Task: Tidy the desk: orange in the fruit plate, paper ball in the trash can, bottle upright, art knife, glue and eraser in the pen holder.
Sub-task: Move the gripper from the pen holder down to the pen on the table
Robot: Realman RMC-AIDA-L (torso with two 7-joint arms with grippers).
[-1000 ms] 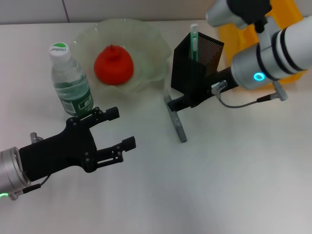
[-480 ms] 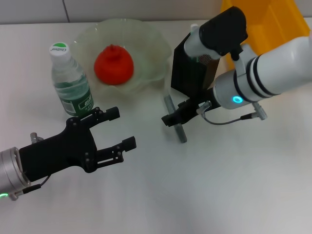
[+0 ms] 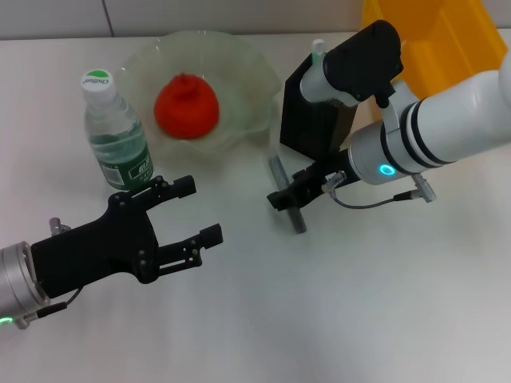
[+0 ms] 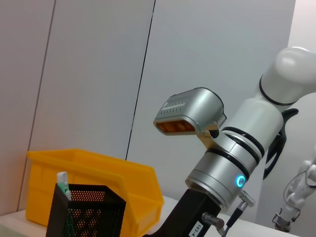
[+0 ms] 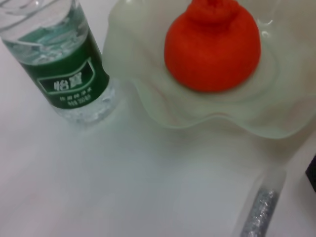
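Note:
I should close my right gripper on the art knife now, because its fingers are low around the middle of the grey art knife (image 3: 297, 217) (image 5: 261, 207). Closing now would hold it.
The orange (image 3: 186, 106) lies in the pale fruit plate (image 3: 247, 72). The bottle (image 3: 116, 136) stands upright left of the plate. The black mesh pen holder (image 3: 307, 120) holds the glue stick (image 3: 318, 49). The grey art knife (image 3: 297, 217) lies flat on the table in front of the holder. My right gripper (image 3: 290, 191) is open, low over the knife with a finger on either side. My left gripper (image 3: 196, 211) is open and empty, below the bottle. The right wrist view shows the orange (image 5: 212, 44), the bottle (image 5: 64, 59) and the knife (image 5: 261, 207). Eraser and paper ball are out of view.
A yellow bin (image 3: 435, 32) stands at the back right, behind the pen holder. The left wrist view shows that bin (image 4: 98, 173), the pen holder (image 4: 84, 212) and my right arm (image 4: 232, 163). White table (image 3: 359, 319) stretches in front of both grippers.
My right gripper has moved down, towards the front and a little left, over the art knife. The left arm has not moved.

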